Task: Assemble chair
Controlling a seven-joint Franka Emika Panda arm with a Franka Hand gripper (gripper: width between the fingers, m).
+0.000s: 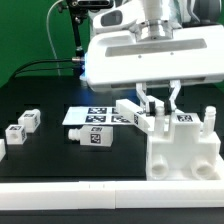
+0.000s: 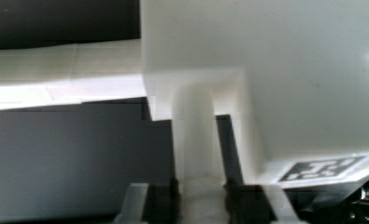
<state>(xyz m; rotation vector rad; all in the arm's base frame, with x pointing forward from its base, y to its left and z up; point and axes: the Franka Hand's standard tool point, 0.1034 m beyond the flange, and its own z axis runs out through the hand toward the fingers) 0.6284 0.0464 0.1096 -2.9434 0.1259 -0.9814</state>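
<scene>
The robot's gripper will open, because the end of the narrow bar sits in the edge of the white chair block (image 2: pixel 252 60) and the bar would stay there.
The partly built chair (image 1: pixel 182 146), a blocky white body with tags on top, stands at the exterior view's right. My gripper (image 1: pixel 161 103) hangs right over its near-left top corner. In the wrist view my gripper (image 2: pixel 202 206) is shut on a narrow white bar (image 2: pixel 199 140). This bar runs up against the big white chair block (image 2: pixel 252 60), which bears a tag (image 2: pixel 334 168). A dark finger (image 2: pixel 158 205) presses each side of the bar. Another tagged bar (image 1: pixel 127 110) lies just left of the chair.
The marker board (image 1: pixel 92 116) lies mid-table, with a tagged white block (image 1: pixel 90 137) in front of it. Two small tagged blocks (image 1: pixel 30 118) (image 1: pixel 14 131) sit at the exterior view's left. A long white border rail (image 1: pixel 100 196) runs along the front edge.
</scene>
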